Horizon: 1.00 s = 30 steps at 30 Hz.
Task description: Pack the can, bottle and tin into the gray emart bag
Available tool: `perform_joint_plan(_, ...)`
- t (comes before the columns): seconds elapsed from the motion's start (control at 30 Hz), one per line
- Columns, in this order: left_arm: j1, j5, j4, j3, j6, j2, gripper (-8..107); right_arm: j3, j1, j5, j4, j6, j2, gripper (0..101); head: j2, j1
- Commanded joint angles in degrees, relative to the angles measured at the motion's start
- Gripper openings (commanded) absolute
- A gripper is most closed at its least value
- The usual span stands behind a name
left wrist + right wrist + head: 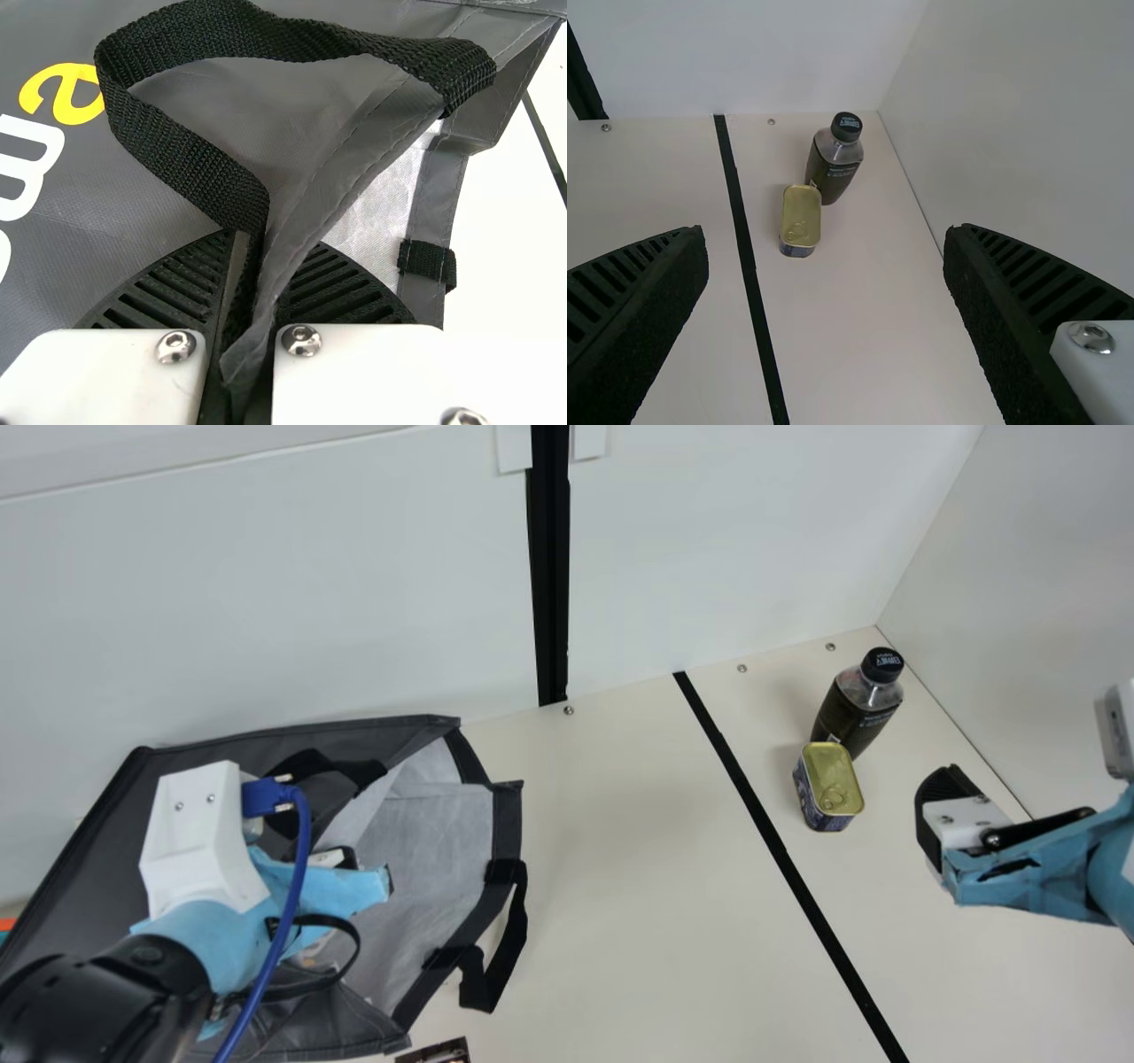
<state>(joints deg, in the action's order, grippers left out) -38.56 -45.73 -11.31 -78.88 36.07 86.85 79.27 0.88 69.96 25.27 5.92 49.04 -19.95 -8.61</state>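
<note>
I next need to grab the bottle up high by its black cap (pixel 882 665) with my right gripper, because the tin (pixel 831 779) stands close against the bottle's lower body.
The gray bag (pixel 425 850) lies at the left with its mouth facing right. My left gripper (pixel 335 857) is over it in the main view; in the left wrist view my left gripper (pixel 252 292) is shut on the bag's rim and black handle (pixel 182 150). Farther right, the dark bottle (pixel 855 713) stands upright by the side wall, with the gold-topped tin (pixel 831 779) just in front of it. My right gripper (pixel 952 802) hangs right of the tin. Its fingers stand wide apart in the right wrist view, with nothing held in the right gripper (pixel 824 243).
A black strip (pixel 753 806) runs along the table (pixel 611 850) between bag and tin. White walls stand at the back (pixel 354 602) and right side (pixel 1036 602). A dark printed item (pixel 436 1052) lies at the front edge, beside the bag.
</note>
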Motion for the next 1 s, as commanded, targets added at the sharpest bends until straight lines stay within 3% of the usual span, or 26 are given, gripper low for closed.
perform_joint_plan(0.0,0.0,0.0,0.0,0.0,0.0,0.0,10,0.1,-0.5,-0.1,-0.3,-0.4,0.0,91,0.0,-1.4)
perform_joint_plan(0.67,0.0,0.0,0.0,0.0,0.0,0.0,10,1.3,-5.2,-0.1,-5.1,-4.7,-0.1,91,0.0,-1.4)
perform_joint_plan(0.97,0.0,0.0,0.0,0.0,0.0,0.0,10,1.9,-4.9,-0.1,-4.9,-4.2,1.1,91,0.0,-1.4)
